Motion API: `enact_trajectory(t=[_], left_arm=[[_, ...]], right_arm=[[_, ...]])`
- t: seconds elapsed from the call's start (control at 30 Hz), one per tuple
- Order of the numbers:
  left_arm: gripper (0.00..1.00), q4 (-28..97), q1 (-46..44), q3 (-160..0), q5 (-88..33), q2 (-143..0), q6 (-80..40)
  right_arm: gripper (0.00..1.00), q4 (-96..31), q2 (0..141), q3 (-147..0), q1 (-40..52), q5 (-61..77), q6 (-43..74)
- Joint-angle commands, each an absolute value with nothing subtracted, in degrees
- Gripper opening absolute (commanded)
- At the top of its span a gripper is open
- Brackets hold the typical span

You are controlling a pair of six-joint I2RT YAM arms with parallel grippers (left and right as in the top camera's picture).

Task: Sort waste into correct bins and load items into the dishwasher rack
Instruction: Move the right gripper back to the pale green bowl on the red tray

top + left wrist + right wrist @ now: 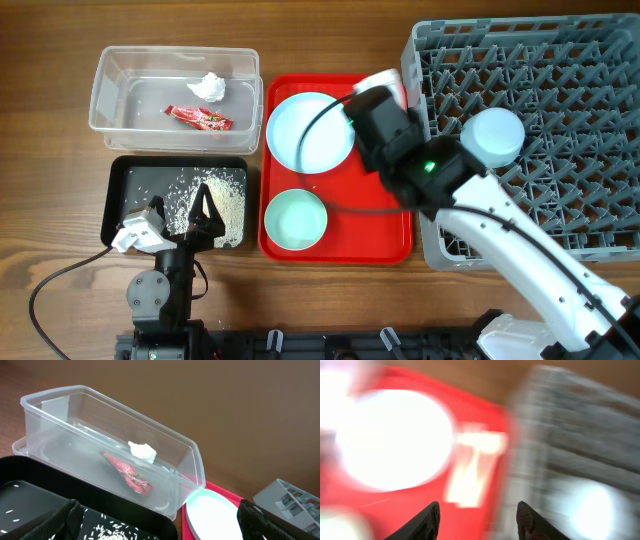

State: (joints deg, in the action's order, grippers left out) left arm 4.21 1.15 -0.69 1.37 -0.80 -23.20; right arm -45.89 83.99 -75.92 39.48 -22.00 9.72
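Note:
My right gripper pinches the pale green bowl's rim on the side facing the rack (325,220) next, so the bowl's body stays free to load into the rack (580,100).
The clear tub (105,95) holds the crumpled white tissue (209,87) and the red wrapper (200,118); both also show in the left wrist view (142,451) (129,472). The black tray (125,180) holds rice scraps (215,195). My left gripper (182,207) (160,512) is open and empty over the black tray. The light blue plate (305,130) and the pale green bowl (295,220) sit on the red tray. The light blue bowl (495,135) lies upside down in the grey rack (580,100). My right gripper (477,510) is open and empty above the red tray's right edge. A blurred white item (472,467) lies there. The yellow cup is out of view.
The flat red serving tray (375,235) lies between the two bins and the rack. My right arm (500,230) crosses the rack's front left corner. The right wrist view is motion-blurred. Bare wooden table lies behind the tub.

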Motion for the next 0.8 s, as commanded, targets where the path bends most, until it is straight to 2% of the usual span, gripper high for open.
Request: enact_trajectory(t=[0.0,0.33,0.5,0.6,0.67,0.77], left_arm=[[1.0,4.0,1.4,-0.3,0.9,-0.4,-22.9],[1.0,4.0,1.4,-0.3,0.9,-0.4,-22.9],[1.0,4.0,1.4,-0.3,0.9,-0.4,-22.9],[1.0,4.0,1.4,-0.3,0.9,-0.4,-22.9],[1.0,4.0,1.4,-0.3,0.9,-0.4,-22.9],[1.0,4.0,1.4,-0.3,0.9,-0.4,-22.9]], right_arm=[[0.52,-44.5,85.7,-76.8,43.1,5.1,9.4],[0.6,-51.2,99.4,-76.3,44.3,7.9,7.4],[0.59,-51.4,106.9,-76.2,44.1,6.2,7.6],[0.55,-50.6,109.5,-76.2,43.4,5.5,7.7],[0.48,-50.2,110.1,-76.2,42.5,5.5,8.3],[0.28,-49.6,110.2,-76.2,41.1,5.6,10.4]])
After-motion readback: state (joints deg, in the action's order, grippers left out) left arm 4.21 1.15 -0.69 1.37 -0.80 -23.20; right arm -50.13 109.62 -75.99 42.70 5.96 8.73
